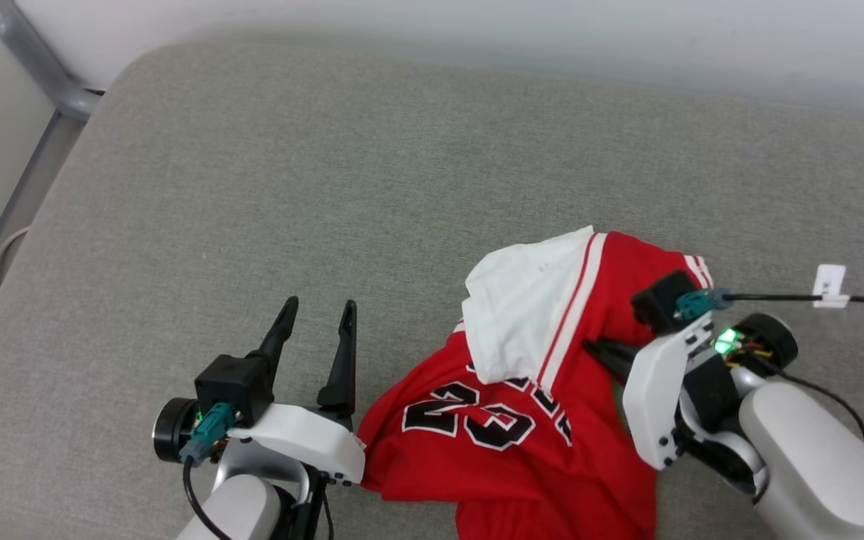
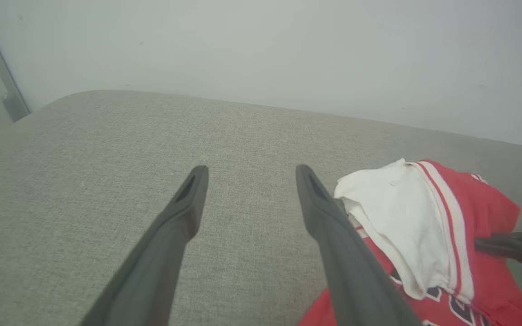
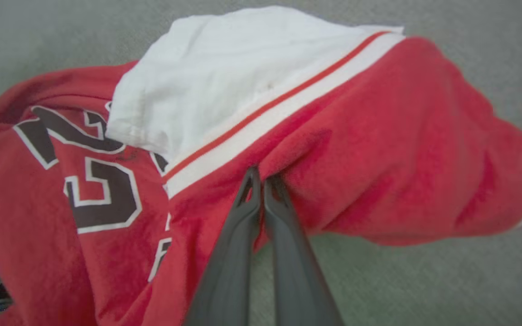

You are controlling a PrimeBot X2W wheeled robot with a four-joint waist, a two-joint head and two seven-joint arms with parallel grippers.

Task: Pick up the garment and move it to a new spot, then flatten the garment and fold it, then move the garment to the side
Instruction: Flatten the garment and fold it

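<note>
My right gripper should pull the red fabric to the right next, since the shirt is still bunched up with a white sleeve (image 2: 392, 213) lying over its lettering.
The garment (image 1: 522, 420), a red jersey with a white sleeve and a black "23", lies crumpled on the grey cushion (image 1: 327, 187) at the lower right. My right gripper (image 1: 603, 352) reaches into it from the right. In the right wrist view that gripper (image 3: 261, 179) is shut, its tips pinching a fold of the garment (image 3: 379, 149) just below the red-and-white trim. My left gripper (image 1: 319, 309) stands open over bare cushion, left of the garment, fingers apart with nothing between them. In the left wrist view the left gripper (image 2: 249, 174) sits left of the white sleeve (image 2: 392, 213).
A pale wall (image 1: 477, 30) runs behind the cushion's far edge. A grey metal frame bar (image 1: 34, 67) stands at the upper left, beyond the cushion's rounded corner. A black cable with a white tag (image 1: 831, 289) trails from my right wrist. Bare cushion spreads to the left and back.
</note>
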